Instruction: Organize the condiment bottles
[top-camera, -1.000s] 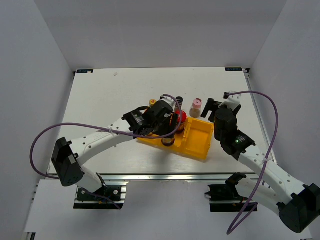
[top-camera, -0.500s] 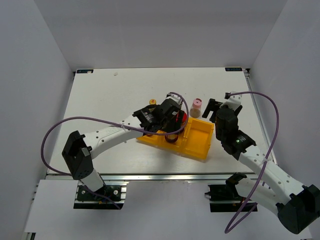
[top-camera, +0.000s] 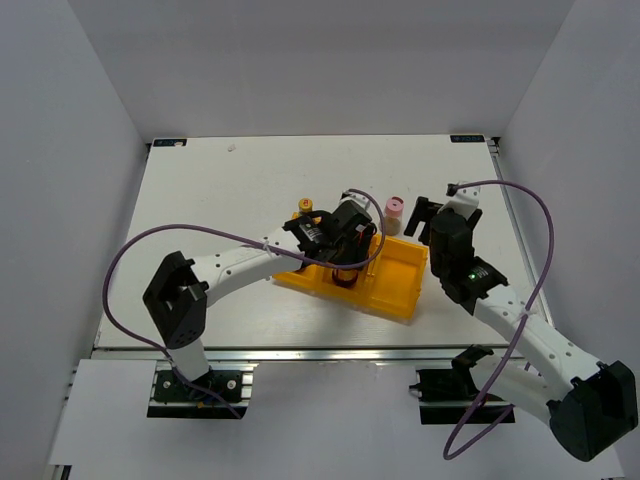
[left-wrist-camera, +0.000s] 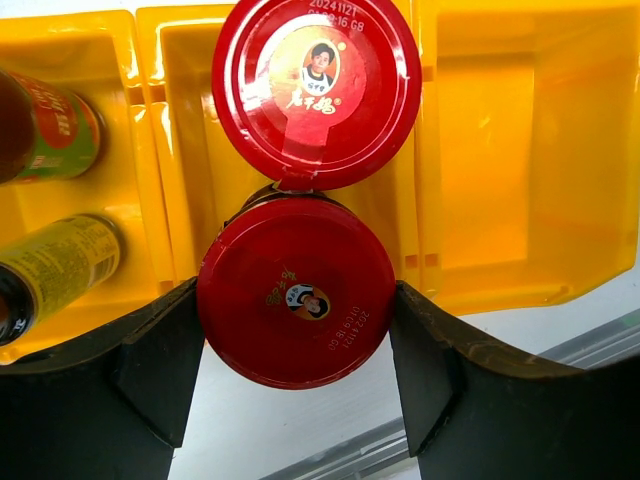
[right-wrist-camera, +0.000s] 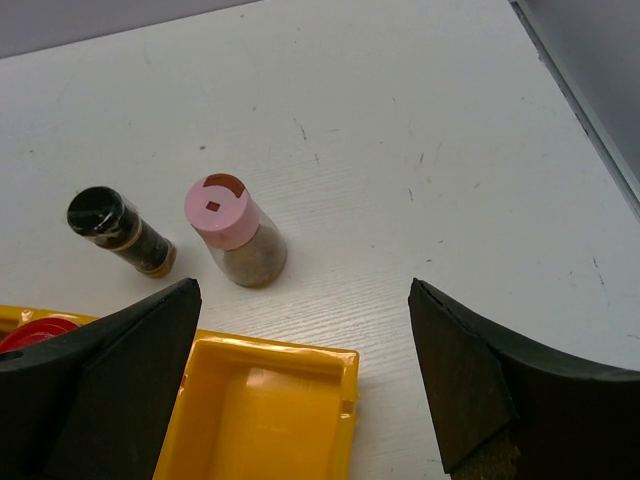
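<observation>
The left gripper is ready to open, because the dark red-lidded jar is between the sides of the tray's middle section and would land in that section.
In the left wrist view my left gripper (left-wrist-camera: 293, 375) is shut on a dark red-lidded jar (left-wrist-camera: 293, 305) at the near end of the yellow tray's middle compartment. A second red-lidded jar (left-wrist-camera: 315, 90) stands just beyond it in the same compartment. Two slim sauce bottles (left-wrist-camera: 50, 125) (left-wrist-camera: 55, 265) sit in the left compartment. The pink-lidded shaker (right-wrist-camera: 235, 230) and the dark spice jar (right-wrist-camera: 120, 230) stand on the table beyond the tray. My right gripper (right-wrist-camera: 300, 380) is open and empty above the tray's far right corner. From above, the left gripper (top-camera: 345, 252) is over the tray.
The yellow three-compartment tray (top-camera: 408, 300) lies at an angle in the middle of the table; its right compartment (right-wrist-camera: 260, 410) holds nothing. The shaker (top-camera: 395, 212) stands between both grippers. A purple cable loops from each arm. White walls enclose the table.
My left arm has swung right and carried the red-lidded jar further over the tray's middle compartment. The right arm has barely moved.
</observation>
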